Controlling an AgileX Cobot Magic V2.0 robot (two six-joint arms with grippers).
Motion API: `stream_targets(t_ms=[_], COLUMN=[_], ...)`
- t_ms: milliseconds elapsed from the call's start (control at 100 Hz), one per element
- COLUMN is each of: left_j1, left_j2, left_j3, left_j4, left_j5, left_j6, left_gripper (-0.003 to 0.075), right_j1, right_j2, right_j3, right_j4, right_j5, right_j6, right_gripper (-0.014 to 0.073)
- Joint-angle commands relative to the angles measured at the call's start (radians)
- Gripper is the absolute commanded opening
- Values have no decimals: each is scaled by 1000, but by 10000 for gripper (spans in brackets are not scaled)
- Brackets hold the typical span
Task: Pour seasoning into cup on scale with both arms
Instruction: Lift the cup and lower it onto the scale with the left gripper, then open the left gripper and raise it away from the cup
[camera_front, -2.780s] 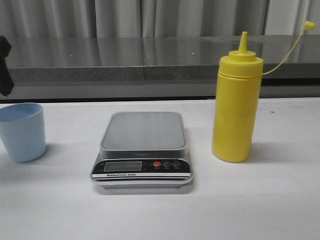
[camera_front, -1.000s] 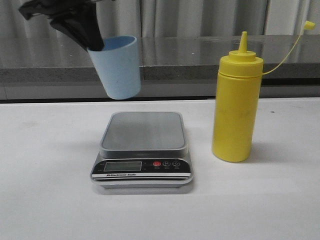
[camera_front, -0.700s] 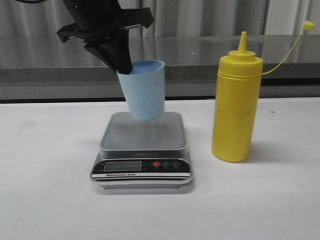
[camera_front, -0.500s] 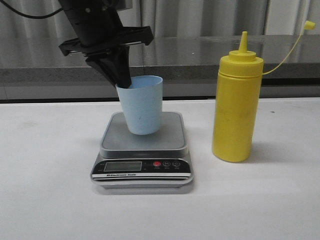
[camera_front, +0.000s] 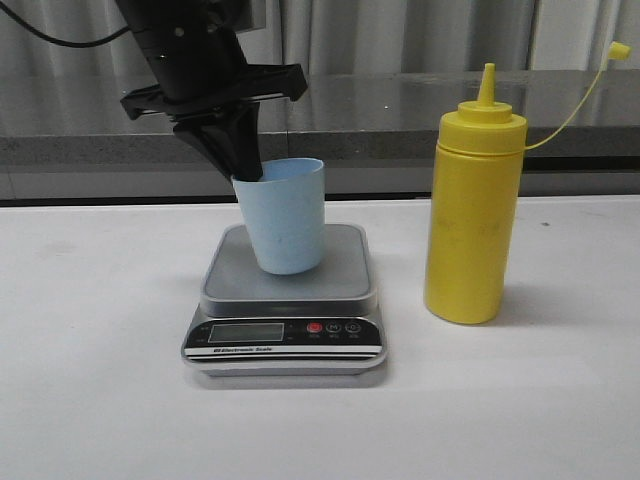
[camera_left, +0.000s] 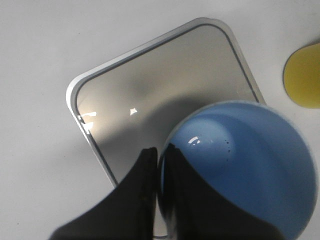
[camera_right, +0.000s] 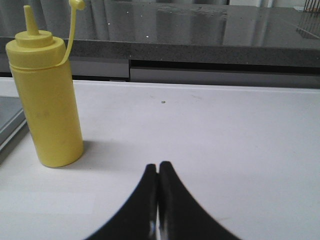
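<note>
The bottom of the cup is resting on the silver-grey scale platform, inside the platform's edges, so it is time for my left gripper to let go of the cup.
The pale blue cup (camera_front: 288, 215) stands on the silver-grey scale (camera_front: 285, 298) platform, slightly tilted. My left gripper (camera_front: 245, 168) is shut on the cup's left rim, one finger inside and one outside; the left wrist view shows the same grip (camera_left: 159, 151) on the cup (camera_left: 250, 155) over the scale platform (camera_left: 150, 85). The yellow seasoning bottle (camera_front: 472, 205) stands upright to the right of the scale, cap sticking up on its tether. My right gripper (camera_right: 158, 166) is shut and empty above the table, the bottle (camera_right: 47, 100) apart from it; it is out of the front view.
A grey stone ledge (camera_front: 400, 110) runs along the back of the white table (camera_front: 100, 400), with curtains behind. The scale's edge (camera_right: 10, 130) shows beside the bottle in the right wrist view.
My left gripper took the cup from the table's left, carried it right over the scale and lowered it onto the platform. The bottle has not moved.
</note>
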Motion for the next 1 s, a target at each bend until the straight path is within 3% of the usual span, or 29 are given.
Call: stream_targets(t_ms=[0,120,190,450,570,830,990], left_j1=[-6,-6,-6,-6,-6,-4,0], left_j2=[-44,-44,-44,-47,-60,-128,-211], left_j3=[-26,-26,-26,-26,-28,-68,-64], left_j4=[-14,-16,-16,-20,-20,-20,58], left_j5=[-6,-3,-3,9,5,-1,-38], left_j6=[-7,-7,-7,-7,-7,-7,-7], left_gripper=[-19,-12,29,398,510,517,516], right_j1=[-5,-5,-5,-5,-5,-5,-5], right_j2=[-20,-20,-20,-20,-20,-20,-20], right_j3=[-18,-18,-18,-18,-18,-18,-18], right_j4=[-3,-3,-3,-3,-3,-3,-3], right_j5=[-86,-86,-86,-86,-86,-86,-86], right_j6=[-7,-7,-7,-7,-7,-7,-7], right_gripper=[-68,-68,-68,-68,-68,-68,-68])
